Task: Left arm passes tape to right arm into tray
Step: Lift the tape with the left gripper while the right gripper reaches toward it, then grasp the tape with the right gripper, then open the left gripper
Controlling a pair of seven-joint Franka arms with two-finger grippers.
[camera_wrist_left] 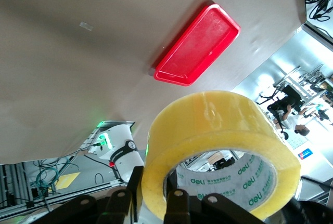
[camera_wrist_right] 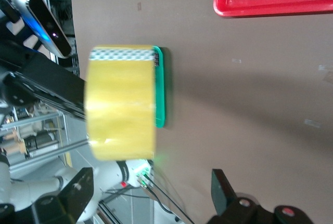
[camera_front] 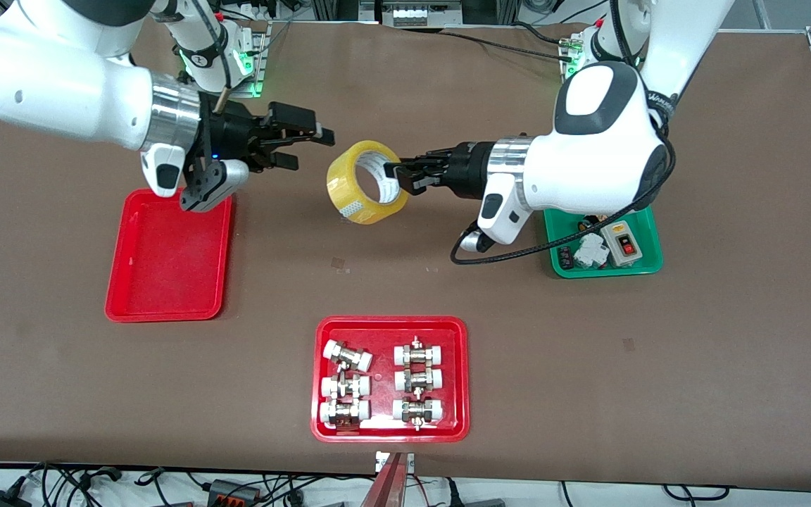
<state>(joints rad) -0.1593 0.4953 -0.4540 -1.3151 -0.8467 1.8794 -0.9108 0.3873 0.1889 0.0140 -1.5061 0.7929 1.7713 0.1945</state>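
Note:
My right gripper is going to pass the tape into the tray point(camera_front: 167, 262). It will first grab the yellow tape by its free side with the checkered band point(camera_front: 343, 189).
My left gripper point(camera_front: 400, 176) is shut on the wall of the yellowish tape roll point(camera_front: 365, 183), one finger inside the white core and one outside, and holds it in the air over the middle of the table. In the left wrist view the tape point(camera_wrist_left: 218, 130) fills the space in front of the left gripper point(camera_wrist_left: 153, 193). My right gripper point(camera_front: 305, 144) is open and empty, level with the roll, a short gap away toward the right arm's end. It faces the tape point(camera_wrist_right: 122, 102) in the right wrist view point(camera_wrist_right: 148, 190). The plain red tray point(camera_front: 166, 267) lies empty on the table below the right wrist, and also shows in the left wrist view point(camera_wrist_left: 197, 44).
A red tray of white-capped metal fittings point(camera_front: 321, 422) lies nearer the front camera, at mid table. A green tray point(camera_front: 648, 264) with switch parts sits under the left arm. Both arm bases stand along the table's edge farthest from the front camera.

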